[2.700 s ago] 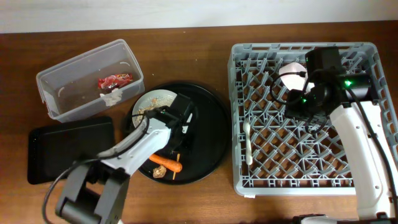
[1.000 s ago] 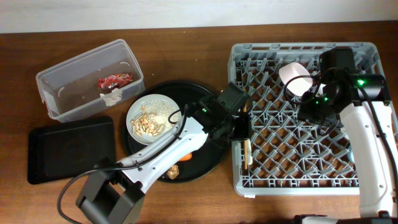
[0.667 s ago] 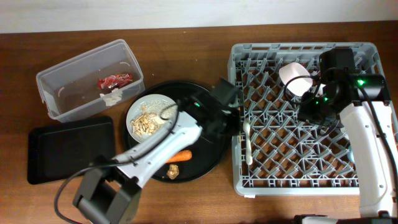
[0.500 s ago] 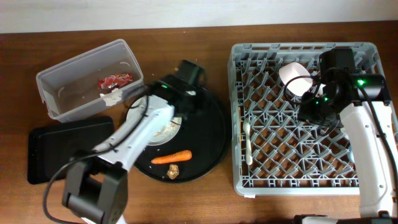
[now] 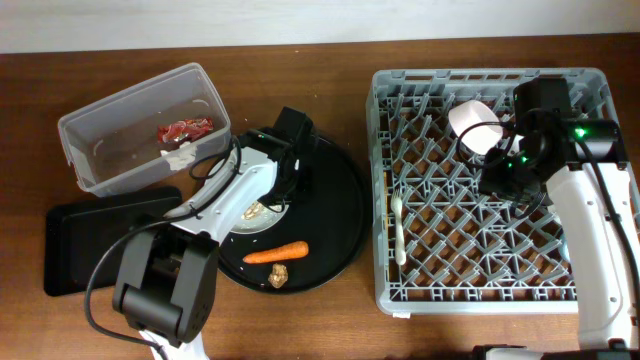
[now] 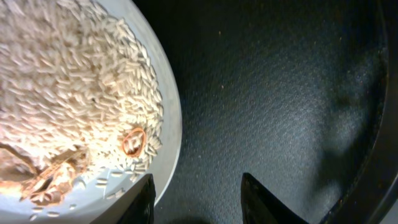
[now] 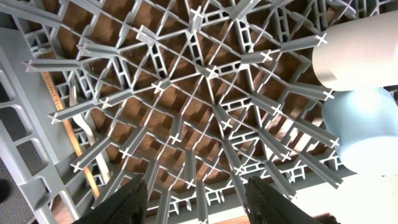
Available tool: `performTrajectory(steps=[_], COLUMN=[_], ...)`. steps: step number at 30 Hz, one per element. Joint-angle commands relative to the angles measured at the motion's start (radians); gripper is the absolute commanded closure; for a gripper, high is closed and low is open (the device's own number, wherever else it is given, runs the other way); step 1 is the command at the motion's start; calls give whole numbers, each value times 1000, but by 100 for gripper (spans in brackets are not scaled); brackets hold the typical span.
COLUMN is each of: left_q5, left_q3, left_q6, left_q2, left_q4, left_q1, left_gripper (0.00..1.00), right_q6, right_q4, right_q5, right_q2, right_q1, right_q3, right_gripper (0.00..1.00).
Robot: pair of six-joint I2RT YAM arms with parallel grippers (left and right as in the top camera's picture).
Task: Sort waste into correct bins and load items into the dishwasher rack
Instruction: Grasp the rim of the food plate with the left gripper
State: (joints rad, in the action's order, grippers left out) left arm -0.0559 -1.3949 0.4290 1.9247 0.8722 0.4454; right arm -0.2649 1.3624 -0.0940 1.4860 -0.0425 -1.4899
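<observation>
The left gripper isn't ready to close on the plate's rim [image 6: 172,159] and needs to go lower first: its fingers are on either side of the plate's rim but above it, so closing now would likely miss.
My left gripper [image 5: 284,180] [image 6: 199,205] is open and empty, its fingers either side of the right rim of the round white plate [image 5: 256,212] [image 6: 169,140]. The plate holds beige noodle-and-rice scraps [image 6: 74,74] and sits on the round black tray [image 5: 335,215]. An orange carrot [image 5: 275,254] and a small brown bit [image 5: 278,276] lie on that tray. My right gripper [image 5: 503,178] [image 7: 199,205] is open and empty above the grey dishwasher rack [image 5: 490,78] [image 7: 205,74]. The rack holds a white cup [image 5: 475,125] [image 7: 360,56], a light-blue cup [image 7: 360,124] and a white fork [image 5: 398,230]. No bowl is in view.
The clear tub [image 5: 95,165] at the back left holds the red wrapper [image 5: 183,129] and white tissue [image 5: 180,156]. The flat black rectangular tray [image 5: 100,240] lies in front of it. My left arm covers most of the plate from above.
My left gripper swung from the rack's left edge by the fork back over the round tray to the plate's rim. My right gripper moved a little to the right over the rack, then stayed still.
</observation>
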Motion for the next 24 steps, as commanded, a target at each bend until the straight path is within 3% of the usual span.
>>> performTrajectory(steps=[1, 10, 14, 15, 18, 24], left_q5=[-26, -79, 35, 35, 38, 79], left_q3=[7, 7, 7, 7, 7, 7], left_q6=[-11, -12, -13, -13, -13, -43], left_q2=[21, 102, 102, 102, 102, 109], left_q4=[29, 164, 274, 277, 272, 177], left_q1=[2, 2, -21, -25, -25, -22], left_gripper=[56, 56, 57, 57, 74, 74], right_q6=[-1, -1, -1, -1, -1, -1], right_q4=[3, 3, 3, 3, 3, 3], right_q5=[-15, -16, -15, -15, -15, -15], right_q2=[2, 2, 2, 2, 2, 2], right_q1=[-5, -5, -5, -5, -5, -5], right_q3=[-5, -5, -5, -5, -5, -5], right_gripper=[46, 46, 46, 46, 46, 46])
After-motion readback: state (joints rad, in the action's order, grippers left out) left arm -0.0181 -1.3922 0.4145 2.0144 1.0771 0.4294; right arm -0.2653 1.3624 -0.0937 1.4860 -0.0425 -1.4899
